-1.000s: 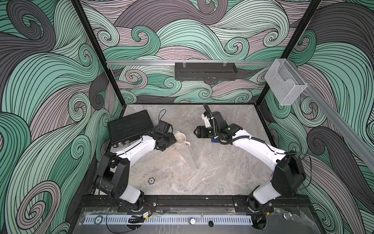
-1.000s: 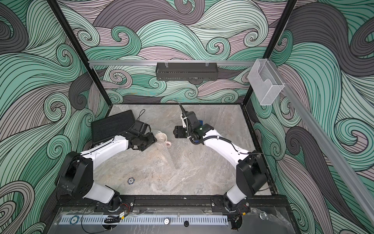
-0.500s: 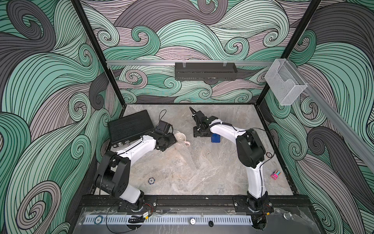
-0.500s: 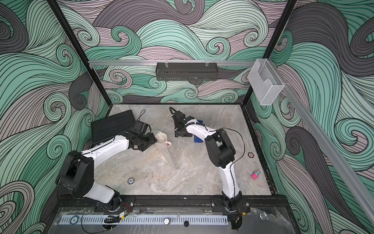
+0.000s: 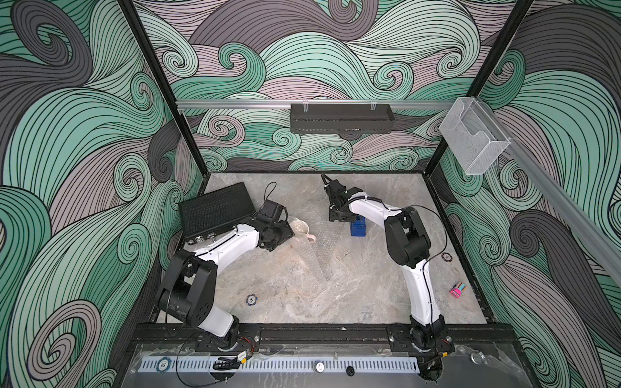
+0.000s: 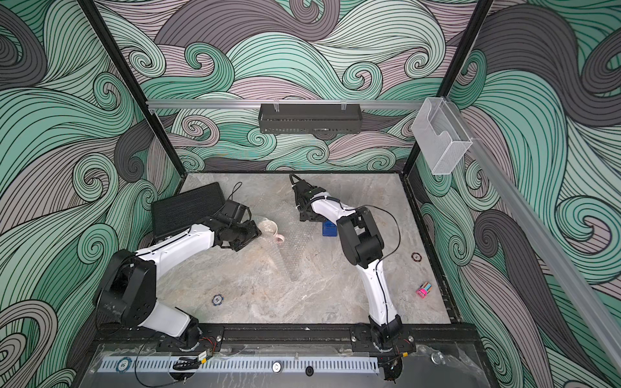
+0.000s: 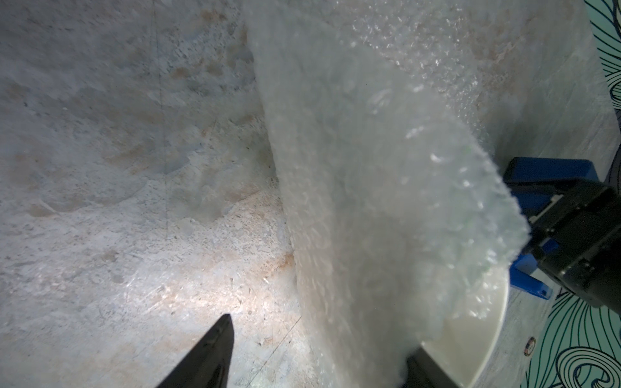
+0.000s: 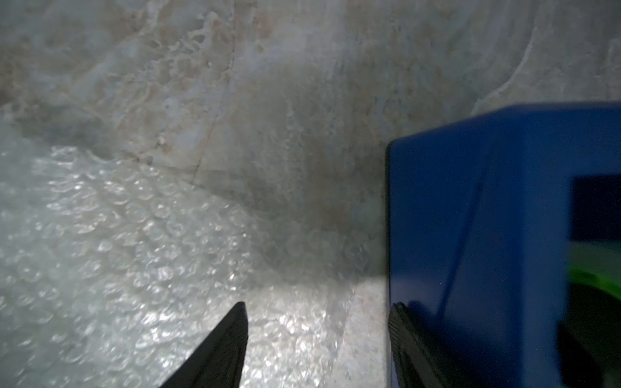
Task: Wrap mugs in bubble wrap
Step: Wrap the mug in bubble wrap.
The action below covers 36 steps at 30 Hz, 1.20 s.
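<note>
Next, my right gripper grips the bubble wrap [image 5: 323,249] by its free edge beside the blue tape dispenser, to fold the bubble wrap over the mug.
The pale pink mug [image 5: 301,229] sits tilted at the left end of the bubble wrap [image 5: 323,249], its handle toward the front; both top views show it [image 6: 270,227]. My left gripper [image 5: 285,234] is against its left side. In the left wrist view that gripper [image 7: 316,356] stands open. A raised flap of bubble wrap [image 7: 369,168] lies over the mug's cream inside [image 7: 470,346]. My right gripper [image 5: 337,217] points down at the sheet's far edge. It is open [image 8: 317,336] over bubble wrap [image 8: 117,252] and bare table, holding nothing.
A blue tape dispenser [image 5: 358,228] stands right beside one right finger [image 8: 408,339]. A black case [image 5: 215,210] lies at the back left. A poker chip [image 5: 251,299], another chip [image 5: 446,257] and a small pink object [image 5: 457,289] lie on the table.
My right arm has straightened out and its gripper has swung back and down to the sheet's edge beside the dispenser, jaws narrowing slightly. The left arm and mug have not moved.
</note>
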Motion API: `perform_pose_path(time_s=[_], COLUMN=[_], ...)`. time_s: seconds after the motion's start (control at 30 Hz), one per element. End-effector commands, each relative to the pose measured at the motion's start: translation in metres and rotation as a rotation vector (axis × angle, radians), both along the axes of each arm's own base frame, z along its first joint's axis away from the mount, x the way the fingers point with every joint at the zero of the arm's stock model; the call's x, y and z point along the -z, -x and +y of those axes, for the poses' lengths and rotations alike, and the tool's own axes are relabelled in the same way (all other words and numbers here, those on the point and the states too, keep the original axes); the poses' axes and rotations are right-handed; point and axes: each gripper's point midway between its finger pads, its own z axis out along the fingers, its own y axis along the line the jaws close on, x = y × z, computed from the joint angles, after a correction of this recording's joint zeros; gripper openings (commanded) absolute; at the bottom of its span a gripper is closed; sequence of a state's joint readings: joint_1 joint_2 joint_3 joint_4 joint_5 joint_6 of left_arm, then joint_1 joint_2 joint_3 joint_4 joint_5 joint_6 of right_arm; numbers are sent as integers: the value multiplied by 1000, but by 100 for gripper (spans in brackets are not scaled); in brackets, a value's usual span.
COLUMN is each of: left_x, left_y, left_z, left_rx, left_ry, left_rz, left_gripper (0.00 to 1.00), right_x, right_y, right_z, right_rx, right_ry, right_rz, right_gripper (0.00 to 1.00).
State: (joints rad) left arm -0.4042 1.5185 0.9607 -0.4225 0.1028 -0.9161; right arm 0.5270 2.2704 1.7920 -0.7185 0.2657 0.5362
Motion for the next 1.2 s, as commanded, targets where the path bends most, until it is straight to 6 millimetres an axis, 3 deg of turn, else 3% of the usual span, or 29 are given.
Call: perform_pose_path(time_s=[0.0, 0.33, 0.5, 0.6, 0.8, 1.17], left_x=[-2, -1, 0, -1, -2, -6], left_y=[-6, -3, -3, -4, -5, -9], left_z=[-2, 0, -1, -1, -2, -3], left_rx=[7, 5, 6, 5, 3, 3], left_ry=[5, -3, 3, 7, 10, 8], left_rz=[-3, -2, -2, -3, -8, -12], left_gripper=[70, 70, 70, 70, 70, 70], right_x=[6, 30, 30, 10, -51, -116], right_y=[1, -1, -7, -17, -25, 9], right_z=[-12, -15, 0, 17, 47, 106], right_rx=[43, 57, 39, -12, -97, -293], right_ry=[40, 27, -59, -144, -286, -464], right_rz=[27, 87, 51, -32, -192, -306], right_gripper=[67, 54, 29, 14, 1, 0])
